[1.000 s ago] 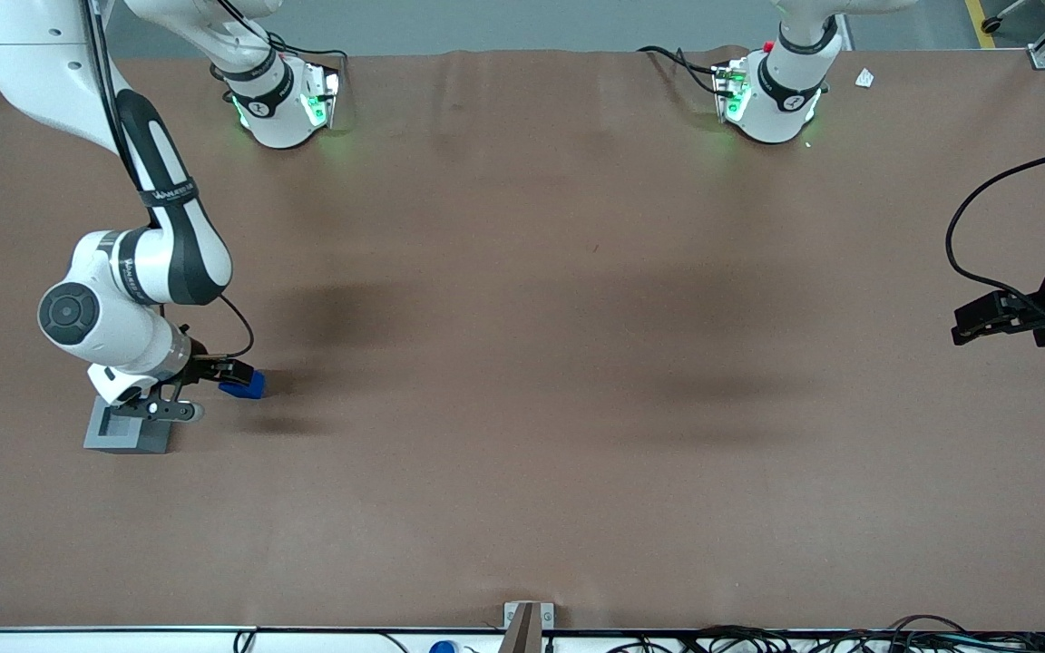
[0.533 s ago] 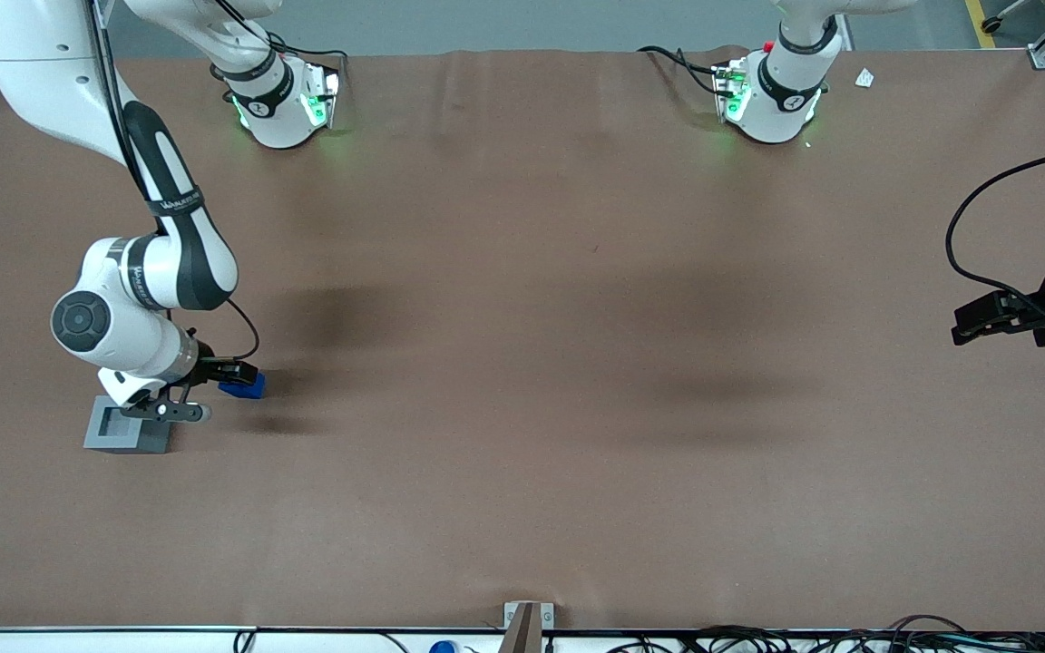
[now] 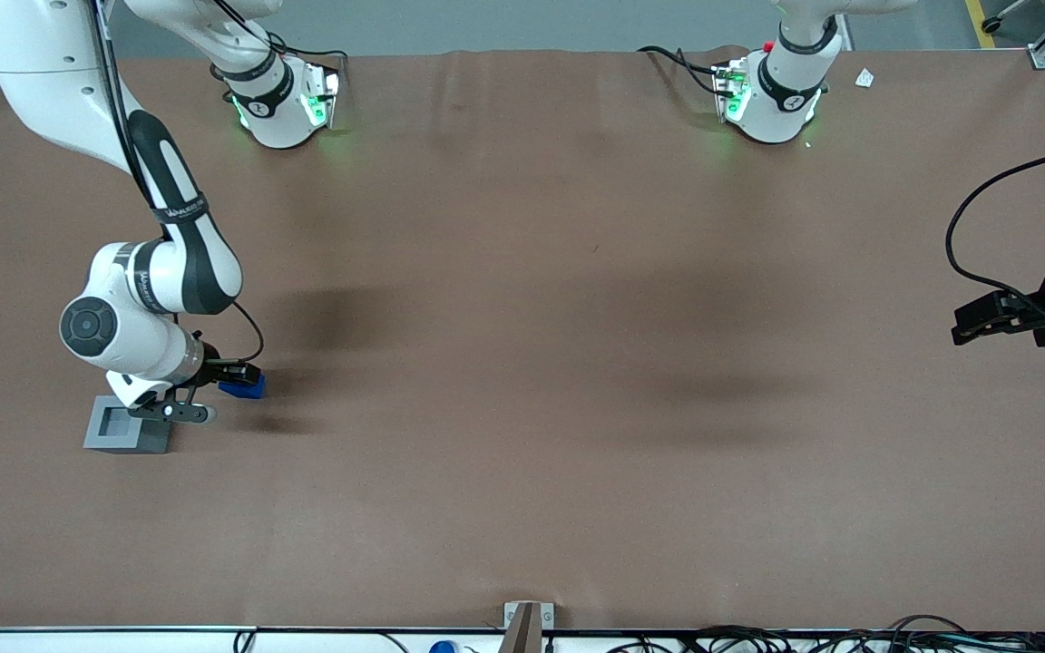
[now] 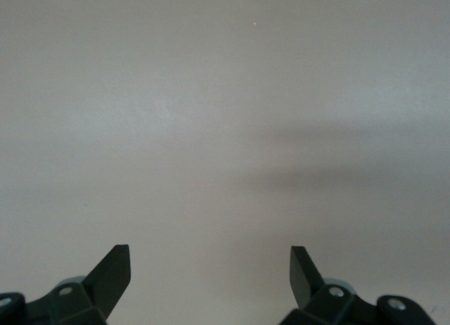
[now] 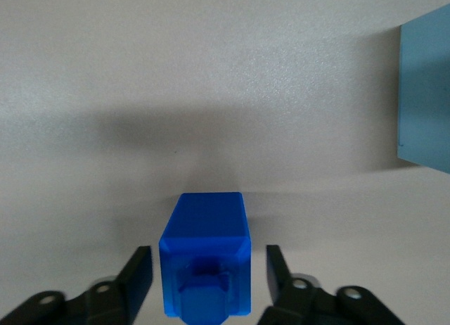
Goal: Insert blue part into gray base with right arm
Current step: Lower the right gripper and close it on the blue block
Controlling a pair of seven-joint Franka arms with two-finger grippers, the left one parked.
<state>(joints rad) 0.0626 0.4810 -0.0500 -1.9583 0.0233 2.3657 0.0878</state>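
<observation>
The blue part has to fit into the gray base, so I should grab it by its stubbed end (image 5: 204, 295) with my right gripper next.
The blue part (image 3: 244, 388) lies on the brown table with its stub facing my wrist camera; it also shows in the right wrist view (image 5: 206, 230). My right gripper (image 3: 217, 392) is open and low over the table, one finger on each side of the blue part (image 5: 207, 251), with a gap at both sides. The gray base (image 3: 126, 427) stands on the table close beside the gripper, its square recess facing up. Its edge shows in the right wrist view (image 5: 426, 93).
The right arm's wrist (image 3: 123, 340) hangs just above the gray base. The two arm bases (image 3: 282, 100) (image 3: 772, 95) stand at the table's edge farthest from the front camera. A metal bracket (image 3: 527, 617) sits at the nearest edge.
My right arm has shifted a little toward the blue part, bringing the open fingers farther along its sides and uncovering more of the gray base's recess. The blue part has not moved.
</observation>
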